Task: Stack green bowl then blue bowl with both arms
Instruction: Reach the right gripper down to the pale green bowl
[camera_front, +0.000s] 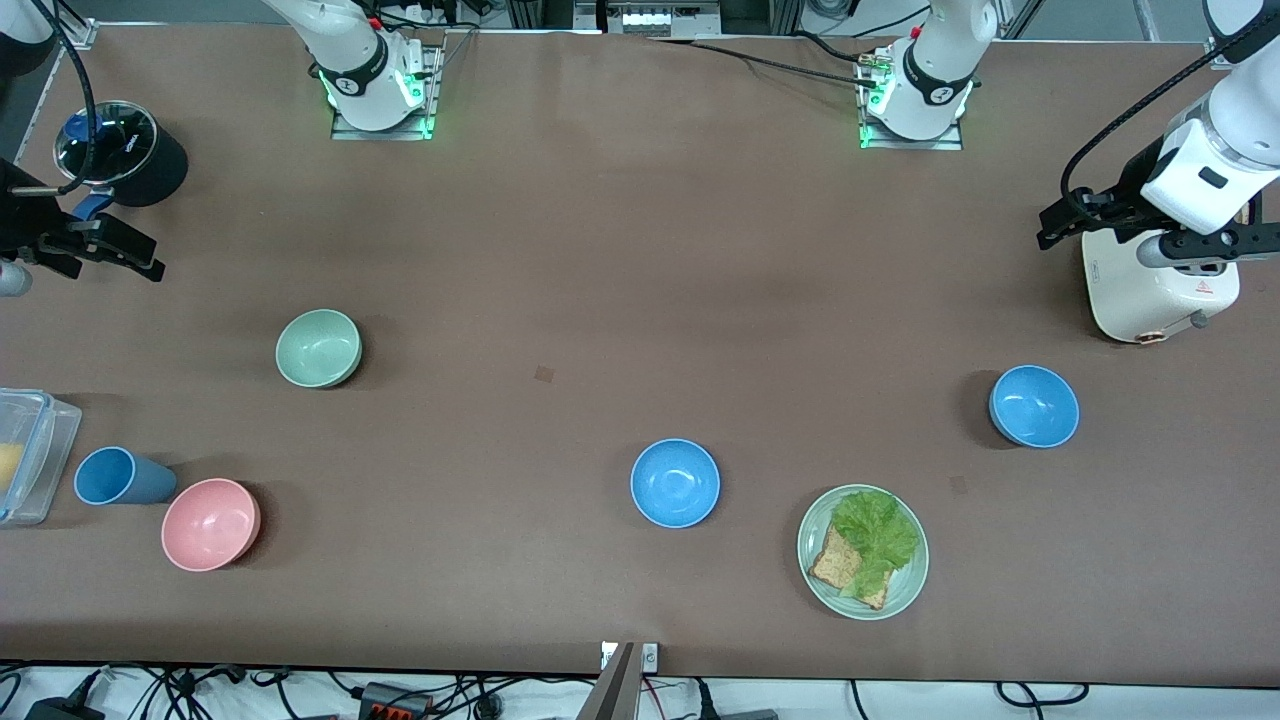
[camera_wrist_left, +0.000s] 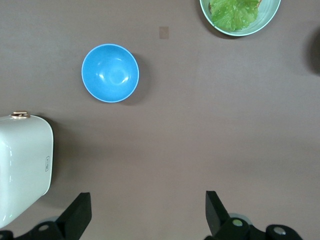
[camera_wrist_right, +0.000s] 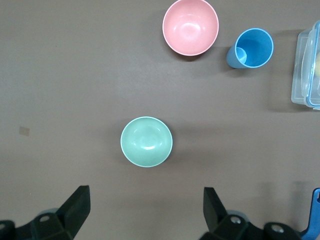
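Note:
My right gripper grips the pale green bowl by its rim next, to start the stack with the blue bowl.
The pale green bowl sits upright toward the right arm's end of the table; it also shows in the right wrist view. One blue bowl sits mid-table near the front camera. A second blue bowl sits toward the left arm's end and shows in the left wrist view. My right gripper hangs open and empty in the air at its end of the table. My left gripper hangs open and empty beside the white appliance. Neither touches a bowl.
A pale-green plate with bread and lettuce lies beside the mid-table blue bowl. A white appliance stands under the left arm. A pink bowl, blue cup, clear container and black lidded pot stand at the right arm's end.

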